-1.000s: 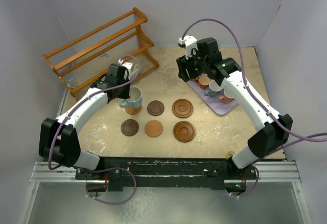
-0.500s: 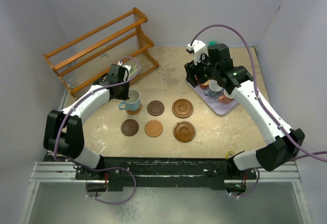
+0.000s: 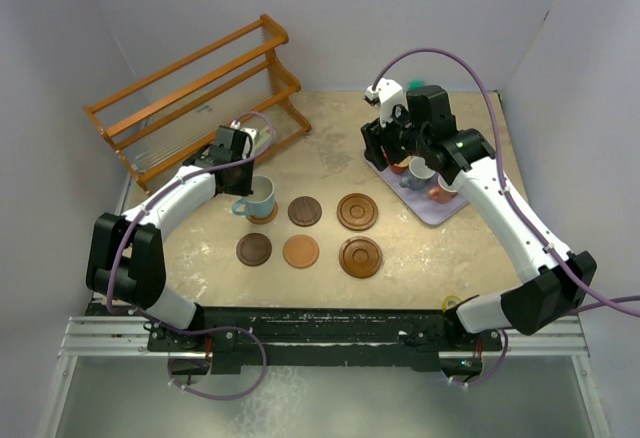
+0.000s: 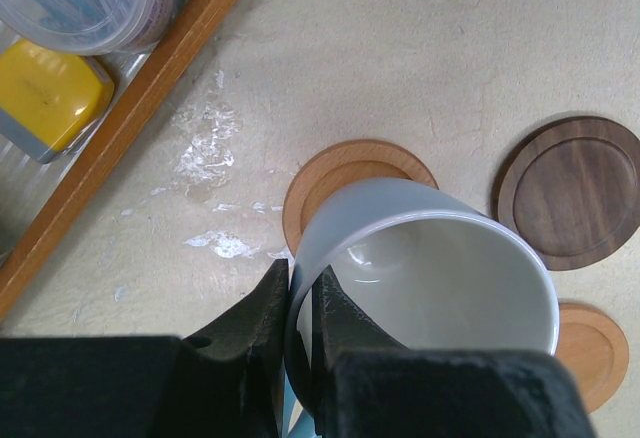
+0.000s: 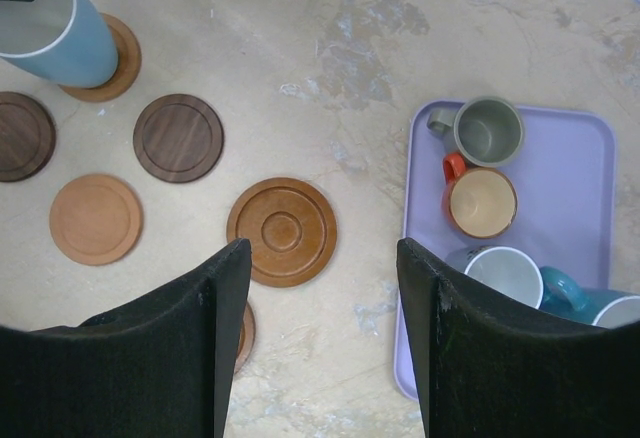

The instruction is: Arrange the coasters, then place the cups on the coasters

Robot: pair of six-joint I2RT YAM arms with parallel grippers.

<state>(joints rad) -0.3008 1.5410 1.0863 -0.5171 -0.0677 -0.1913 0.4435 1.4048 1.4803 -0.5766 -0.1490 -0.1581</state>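
The light blue cup would stand on the tan-orange coaster, because the coaster's edge shows around the cup's bottom. The left gripper should open now.
My left gripper is shut on the rim of a light blue cup, one finger inside and one outside. The cup is over a tan-orange coaster; whether it touches I cannot tell. Several other coasters lie in two rows: dark brown, grooved reddish-brown, dark brown, tan, large reddish-brown. My right gripper hangs open and empty above the table, between the coasters and the tray. On the tray are a grey-olive cup, an orange cup and a pale blue cup.
The lavender tray lies at the right; a teal mug also stands at its edge. A wooden rack stands at the back left, with a yellow box and a clear plastic tub by its base rail.
The right arm shifted right and a little to the front, toward the tray, a second ago, then held still. The left gripper and the blue cup have moved down a little.
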